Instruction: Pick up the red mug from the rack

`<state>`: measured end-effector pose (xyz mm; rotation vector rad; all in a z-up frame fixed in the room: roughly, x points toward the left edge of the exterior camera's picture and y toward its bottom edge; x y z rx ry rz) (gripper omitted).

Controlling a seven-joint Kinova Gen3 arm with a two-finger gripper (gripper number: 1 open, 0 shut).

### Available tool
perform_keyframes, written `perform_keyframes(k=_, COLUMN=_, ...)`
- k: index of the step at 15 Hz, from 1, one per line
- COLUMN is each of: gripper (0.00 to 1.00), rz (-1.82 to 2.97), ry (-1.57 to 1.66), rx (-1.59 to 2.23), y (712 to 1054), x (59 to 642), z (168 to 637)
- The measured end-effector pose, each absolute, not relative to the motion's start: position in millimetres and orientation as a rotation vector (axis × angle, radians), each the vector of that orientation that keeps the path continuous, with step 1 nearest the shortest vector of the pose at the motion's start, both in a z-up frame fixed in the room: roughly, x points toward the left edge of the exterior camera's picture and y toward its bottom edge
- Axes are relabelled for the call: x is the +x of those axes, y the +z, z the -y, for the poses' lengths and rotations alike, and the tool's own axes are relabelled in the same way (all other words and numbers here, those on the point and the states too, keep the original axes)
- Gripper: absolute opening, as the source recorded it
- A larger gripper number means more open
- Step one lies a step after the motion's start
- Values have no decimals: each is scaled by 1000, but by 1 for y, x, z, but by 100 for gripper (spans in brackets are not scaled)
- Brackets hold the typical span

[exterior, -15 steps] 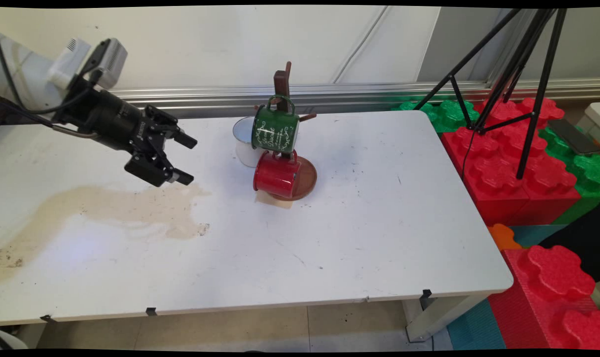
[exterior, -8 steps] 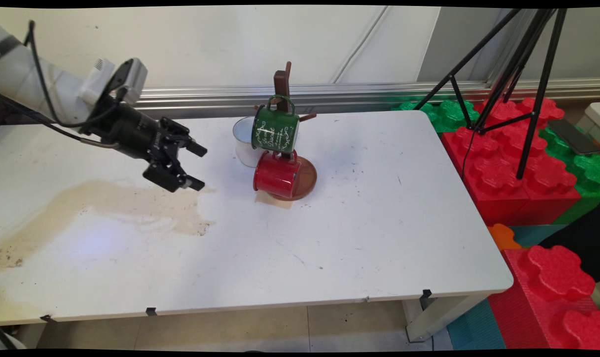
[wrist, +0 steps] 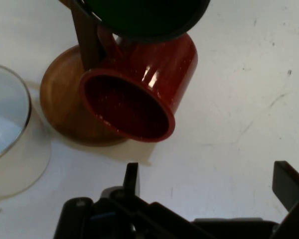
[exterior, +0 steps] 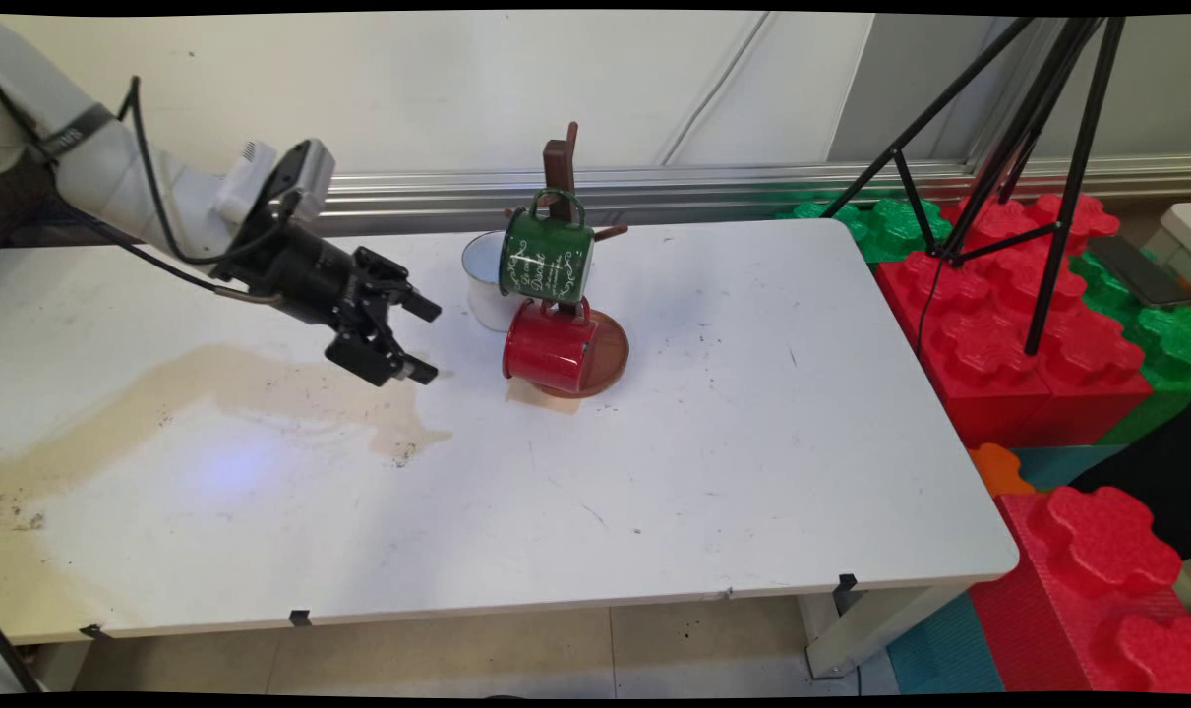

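Observation:
The gripper pinches the red mug by its open rim [exterior: 508, 356] next, since the green mug [exterior: 546, 258] hangs close over the red mug's handle at the post.
My gripper [exterior: 426, 339] hangs open just above the table, a short way left of a red mug [exterior: 550, 346]. That mug hangs low on a brown wooden mug tree [exterior: 561, 167] with a round base [exterior: 610, 354], its mouth turned toward my gripper. In the hand view the red mug [wrist: 139, 84] fills the middle, its open mouth facing me, beyond my gripper [wrist: 209, 184], which holds nothing. A green mug [exterior: 546, 258] with white lettering hangs above the red one. A white mug [exterior: 484, 280] stands on the table behind and left of the tree; its rim shows at the hand view's left as the white mug [wrist: 10, 134].
The arm's tan shadow [exterior: 211, 393] falls over the table's left part. A black tripod [exterior: 1028, 147] stands on large red and green foam blocks [exterior: 1028, 324] off the table's right edge. A metal rail [exterior: 654, 187] runs along the wall behind.
The arm has moved right across the table, bringing the open gripper closer to the red mug. The mugs and tree have not moved.

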<state>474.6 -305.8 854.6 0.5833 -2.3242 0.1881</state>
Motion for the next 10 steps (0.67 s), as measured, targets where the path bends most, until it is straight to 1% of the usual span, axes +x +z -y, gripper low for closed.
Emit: perform_keyframes(k=10, gripper=100, rz=2221, ry=132, rx=586, y=819, x=458, z=331)
